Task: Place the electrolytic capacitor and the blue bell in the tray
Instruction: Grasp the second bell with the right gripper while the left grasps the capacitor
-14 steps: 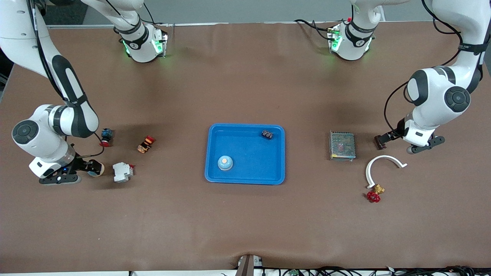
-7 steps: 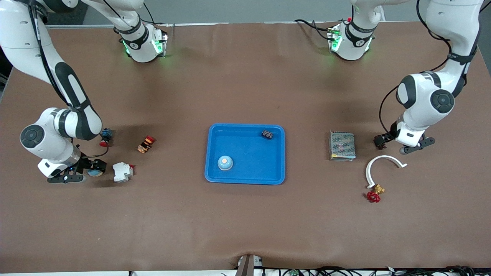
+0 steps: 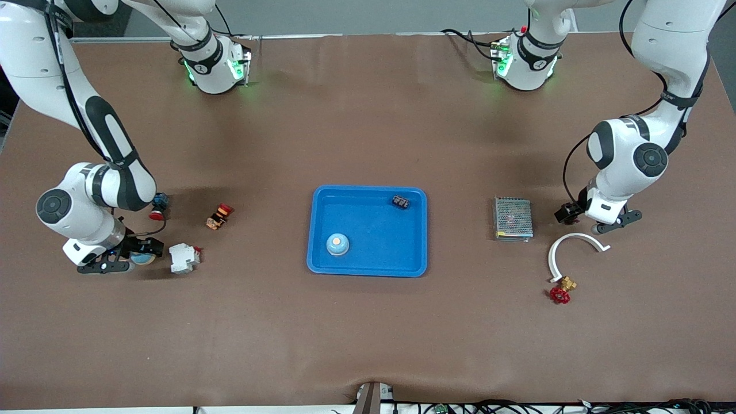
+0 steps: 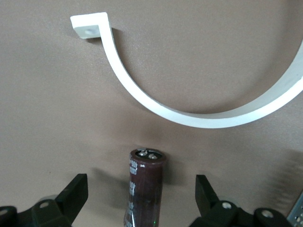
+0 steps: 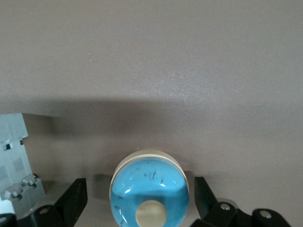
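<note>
I should close my right gripper now, because its fingers are level with the bell's cream rim (image 3: 145,263) and around its blue dome (image 3: 142,258). My right gripper would hold the bell.
The blue tray (image 3: 368,267) lies mid-table and holds a blue bell (image 3: 337,244) and a small dark part (image 3: 401,202). A second blue bell (image 5: 149,189), with a cream knob, sits on the table between the spread fingers of my right gripper (image 5: 141,196); in the front view that bell (image 3: 142,259) is at the right gripper (image 3: 135,257). A dark brown electrolytic capacitor (image 4: 144,187) stands between the spread fingers of my left gripper (image 4: 142,196), touching neither finger. The left gripper (image 3: 575,218) is low between the mesh box and the white bracket.
A grey mesh box (image 3: 513,218), a white curved bracket (image 3: 560,247) and a red-handled brass valve (image 3: 560,293) lie toward the left arm's end. A white breaker (image 3: 184,257), an orange-red button (image 3: 219,216) and a blue-red button (image 3: 158,206) lie near the right gripper.
Both arms have lowered toward the table. The right gripper has come down around the bell, and the left hand has moved toward the mesh box. The tray's contents have not moved.
</note>
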`<state>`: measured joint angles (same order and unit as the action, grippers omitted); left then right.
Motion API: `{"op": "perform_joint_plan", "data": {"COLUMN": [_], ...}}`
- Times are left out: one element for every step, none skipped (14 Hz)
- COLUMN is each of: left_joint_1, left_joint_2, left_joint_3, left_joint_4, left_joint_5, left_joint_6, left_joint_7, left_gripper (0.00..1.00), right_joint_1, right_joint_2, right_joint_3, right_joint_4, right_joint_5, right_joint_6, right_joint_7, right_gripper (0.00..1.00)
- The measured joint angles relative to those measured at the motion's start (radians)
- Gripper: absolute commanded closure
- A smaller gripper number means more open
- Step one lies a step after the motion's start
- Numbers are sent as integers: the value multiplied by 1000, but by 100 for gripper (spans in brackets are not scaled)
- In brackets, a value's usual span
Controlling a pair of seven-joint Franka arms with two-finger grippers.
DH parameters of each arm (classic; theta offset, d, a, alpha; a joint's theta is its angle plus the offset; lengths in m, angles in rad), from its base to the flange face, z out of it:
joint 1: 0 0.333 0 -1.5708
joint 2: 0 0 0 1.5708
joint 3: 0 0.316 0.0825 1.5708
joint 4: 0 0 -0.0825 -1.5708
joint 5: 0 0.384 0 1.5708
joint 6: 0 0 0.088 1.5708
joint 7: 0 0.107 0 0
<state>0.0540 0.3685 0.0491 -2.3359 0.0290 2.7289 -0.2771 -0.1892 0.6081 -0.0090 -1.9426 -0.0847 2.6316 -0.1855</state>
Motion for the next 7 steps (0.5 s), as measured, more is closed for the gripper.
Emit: {"op": "perform_joint_plan", "data": {"left_joint_1": [0, 0, 0, 0, 0, 0, 0], "left_joint_2": [0, 0, 0, 0, 0, 0, 0], "left_joint_3": [0, 0, 0, 0, -1, -1, -2], "left_joint_4": [0, 0, 0, 0, 0, 0, 0], "left_joint_5": [0, 0, 0, 0, 0, 0, 0], "left_joint_6": [0, 0, 0, 0, 0, 0, 0], "left_joint_7": [0, 0, 0, -3, -9, -14, -17], "left_gripper": [0, 0, 0, 10, 23, 36, 47], "right_joint_1": [0, 0, 0, -1, -1, -1, -2], "right_joint_2": [2, 3, 4, 4, 4, 4, 4], "right_joint_3": [0, 0, 0, 0, 0, 0, 0], "right_joint_4": [0, 0, 0, 0, 0, 0, 0], "right_joint_5": [0, 0, 0, 1, 1, 1, 1], "right_joint_6": [1, 2, 2, 3, 3, 3, 4], "right_joint_7": [0, 0, 0, 0, 0, 0, 0], "right_gripper": [0, 0, 0, 0, 0, 0, 0]}}
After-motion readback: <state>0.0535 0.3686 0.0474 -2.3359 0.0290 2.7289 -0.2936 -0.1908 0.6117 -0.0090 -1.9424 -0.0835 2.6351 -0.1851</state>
